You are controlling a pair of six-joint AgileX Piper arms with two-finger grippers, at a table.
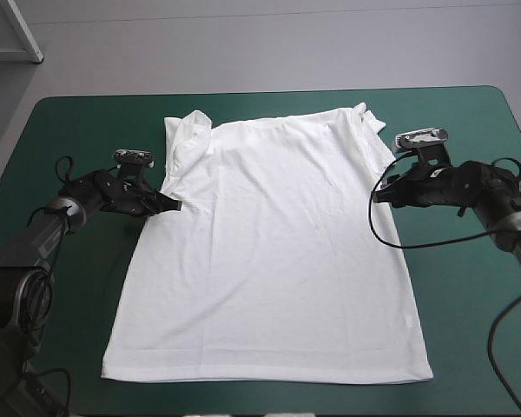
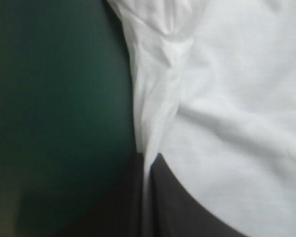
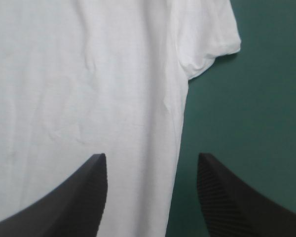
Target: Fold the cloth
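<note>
The T-shirt's body lies flat on the cover, and my right gripper should next pick up the T-shirt by its side edge below the sleeve to fold it.
The white T-shirt lies spread flat on the teal-green cover, hem toward the near edge and collar toward the far edge. Its left sleeve is bunched and folded inward. My left gripper sits at the shirt's left edge under that sleeve, shut on the T-shirt; a thin fold of T-shirt runs between the black fingers. My right gripper hovers at the shirt's right side edge, open. In the right wrist view the gripper straddles the T-shirt edge, with the right sleeve ahead.
Bare teal-green cover surrounds the shirt on both sides and along the far edge. The right arm's cable loops over the shirt's right edge.
</note>
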